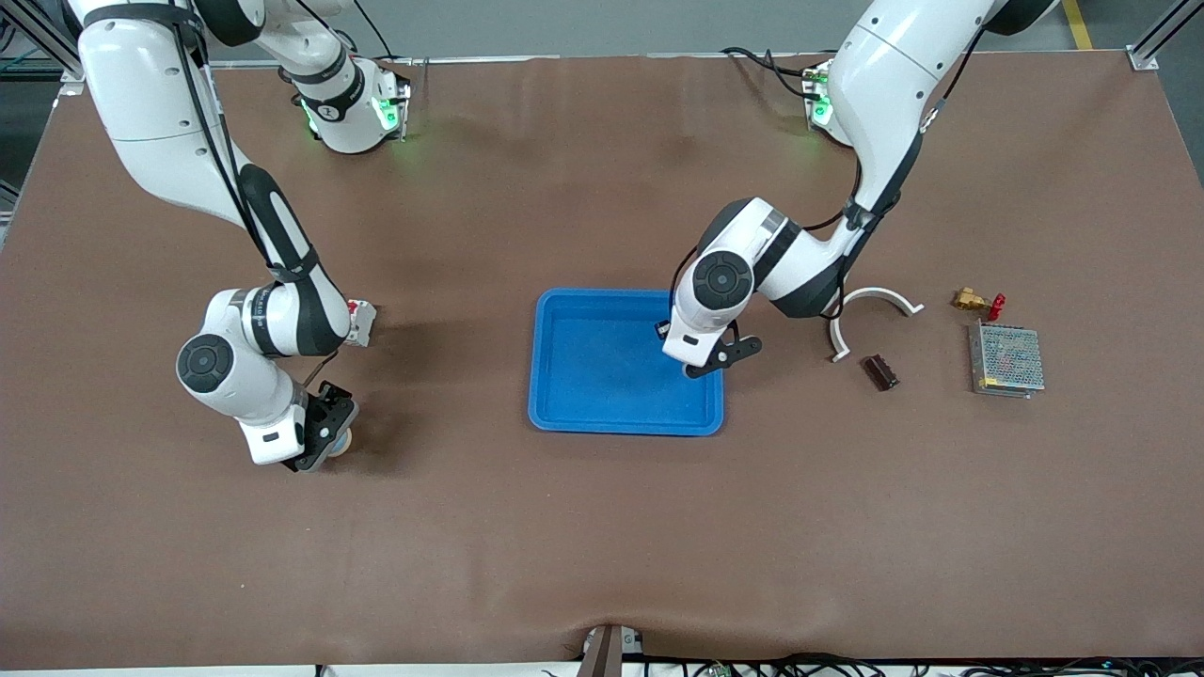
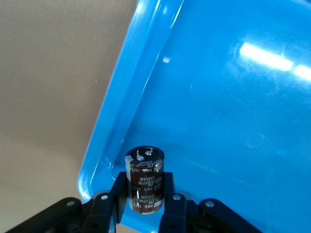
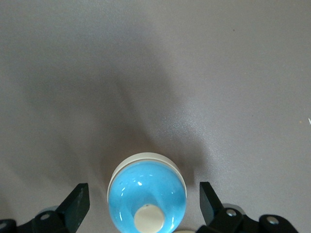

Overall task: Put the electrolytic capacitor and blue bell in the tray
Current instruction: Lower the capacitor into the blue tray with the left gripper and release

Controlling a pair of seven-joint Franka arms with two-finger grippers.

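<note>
In the wrist view the fingers of my right gripper are beside the blue bell's white rim (image 3: 146,156), so it is now time to close on the bell.
My left gripper (image 1: 694,369) is shut on the electrolytic capacitor (image 2: 145,180), a dark brown cylinder with a silver top. It holds the capacitor on its side over the corner of the blue tray (image 1: 602,418) that lies toward the left arm's end. In the left wrist view the tray (image 2: 218,97) is bare inside. In the front view the wrist hides the capacitor. My right gripper (image 1: 329,442) is low at the right arm's end of the table. It stands open around the blue bell (image 3: 147,191), a light blue dome on a white base. Its fingers (image 3: 77,201) are clear of the bell on both sides.
Toward the left arm's end of the table lie a white curved piece (image 1: 875,301), a small dark brown block (image 1: 881,371), a brass valve with a red handle (image 1: 978,303) and a metal mesh box (image 1: 1006,359). Brown mat covers the table.
</note>
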